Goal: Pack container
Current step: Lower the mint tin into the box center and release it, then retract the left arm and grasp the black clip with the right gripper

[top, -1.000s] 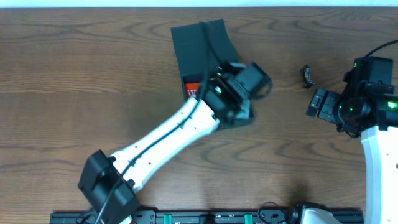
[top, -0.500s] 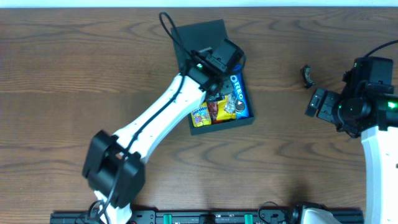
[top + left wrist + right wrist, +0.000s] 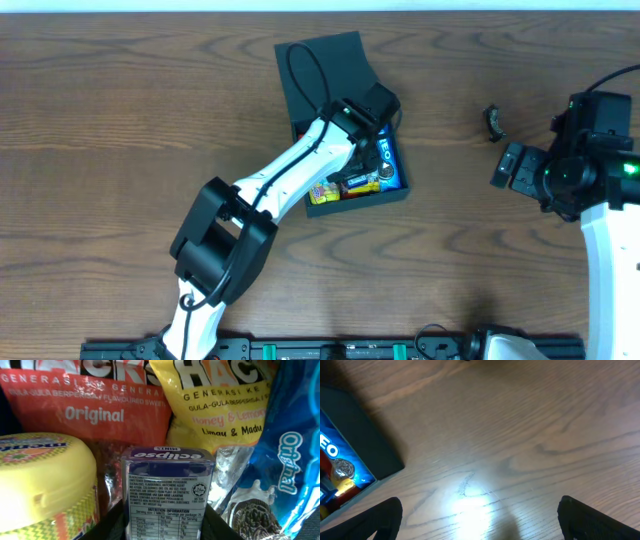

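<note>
The mints box [image 3: 167, 492] is low between the Mentos bottle and the Oreo pack and would end up inside the container, so my left gripper will open its fingers.
The dark container [image 3: 395, 193] stands open at the table's middle, with its flap lid [image 3: 325, 60] folded back. It holds snack packets. My left gripper [image 3: 368, 128] is down inside it, shut on a blue Eclipse mints box [image 3: 167, 492] with a pale label. Around the mints lie a red Hacks packet [image 3: 85, 405], a yellow Hacks packet [image 3: 225, 407], a blue Oreo pack [image 3: 287, 475] and a yellow Mentos bottle [image 3: 40, 480]. My right gripper [image 3: 510, 165] is open and empty over bare table to the right. The container's corner [image 3: 367, 440] shows in the right wrist view.
A small black object [image 3: 492, 121] lies on the wooden table right of the container, near my right arm. The Oreo pack [image 3: 386, 165] lies along the container's right wall. A black rail runs along the table's front edge [image 3: 330, 350].
My left arm has come down from over the container's front right into its middle. The snacks inside have come into view. The right arm has not moved.
</note>
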`<state>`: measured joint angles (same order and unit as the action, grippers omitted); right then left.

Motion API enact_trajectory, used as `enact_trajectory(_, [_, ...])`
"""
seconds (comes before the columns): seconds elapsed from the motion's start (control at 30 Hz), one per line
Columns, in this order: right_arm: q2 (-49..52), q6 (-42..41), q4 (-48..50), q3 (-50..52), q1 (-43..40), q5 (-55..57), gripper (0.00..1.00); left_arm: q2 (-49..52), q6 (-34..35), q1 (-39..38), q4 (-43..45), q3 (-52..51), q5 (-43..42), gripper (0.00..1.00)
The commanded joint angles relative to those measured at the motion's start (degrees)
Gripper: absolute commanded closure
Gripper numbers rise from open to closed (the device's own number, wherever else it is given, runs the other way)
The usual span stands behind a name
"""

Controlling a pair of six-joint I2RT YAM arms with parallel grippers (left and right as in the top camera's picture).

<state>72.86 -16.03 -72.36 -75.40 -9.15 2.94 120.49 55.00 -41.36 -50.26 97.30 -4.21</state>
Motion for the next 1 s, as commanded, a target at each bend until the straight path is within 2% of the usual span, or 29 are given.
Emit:
enact_trajectory(0.0, [-0.11, 0.68, -0.04, 0.24, -0.42, -0.24, 0.01, 0.52, 0.28, -0.09, -0.33, 1.11, -0.35, 0.7])
enact_trajectory(0.13, [-0.11, 0.68, -0.04, 0.24, -0.42, -0.24, 0.01, 0.52, 0.28, -0.09, -0.68, 1.11, -0.35, 0.53])
enact_trajectory(0.3, [-0.11, 0.7, -0.07, 0.24, -0.42, -0.24, 0.01, 0.22, -0.74, -0.33, -0.55, 1.14, -0.35, 0.4])
enact_trajectory(0.5, [-0.11, 0.7, 0.0, 0.24, -0.42, -0.22, 0.01, -2.4, -2.32, -0.7, -0.28, 1.25, -0.2, 0.36])
enact_trajectory(0.7, [-0.09, 0.7, 0.76, 0.24, -0.42, -0.17, 0.01, -12.07, -5.64, -0.68, 1.07, 1.25, 3.41, 0.34])
enact_trajectory(0.8, [0.31, 0.7, 2.62, 0.24, -0.44, -0.09, 0.01, -19.04, -10.78, -0.68, 1.29, 1.25, 6.21, 0.25])
enact_trajectory(0.9, [2.54, 0.74, 6.21, 0.24, -0.44, 1.33, 0.01, -25.88, -22.25, -0.55, 1.07, 1.25, 6.34, 0.05])
enact_trajectory(0.97, [4.96, 2.1, 8.39, 0.24, -0.44, 1.53, 0.01, -29.99, -26.86, -0.55, -0.17, 1.25, 7.54, 0.05])
